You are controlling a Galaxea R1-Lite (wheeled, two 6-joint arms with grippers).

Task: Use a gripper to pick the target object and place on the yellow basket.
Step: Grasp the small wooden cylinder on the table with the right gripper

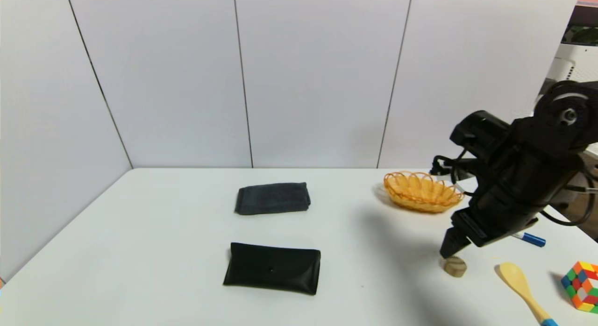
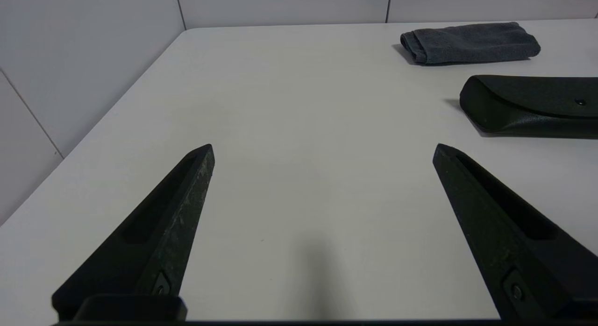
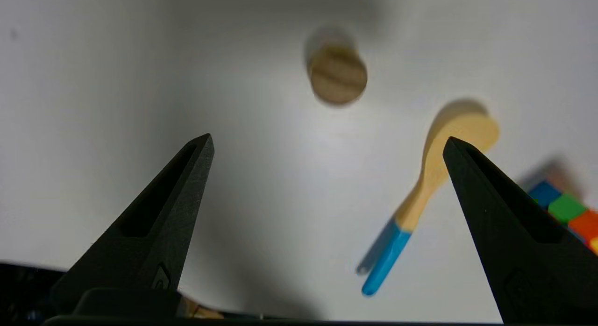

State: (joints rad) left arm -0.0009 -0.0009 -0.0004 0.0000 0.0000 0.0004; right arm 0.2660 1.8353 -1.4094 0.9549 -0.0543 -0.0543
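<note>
My right gripper should grab the wooden block next by its curved side (image 1: 455,273), and then place it on the yellow basket (image 1: 422,191).
A small tan wooden block (image 1: 454,266) lies on the white table near the right side; the right wrist view shows its round face (image 3: 337,74) ahead of the jaws. My right gripper (image 1: 452,247) hangs just above and behind it, open, with nothing between its fingertips (image 3: 327,141). The yellow wicker basket (image 1: 422,191) stands farther back, beside the right arm. My left gripper (image 2: 323,149) is open over bare table at the left and does not show in the head view.
A pale wooden spoon with a blue tip (image 1: 523,288) (image 3: 423,190) lies right of the block. A colourful cube (image 1: 582,287) sits at the right edge, a blue-capped pen (image 1: 530,238) behind it. A grey folded cloth (image 1: 273,198) and black pouch (image 1: 273,268) lie mid-table.
</note>
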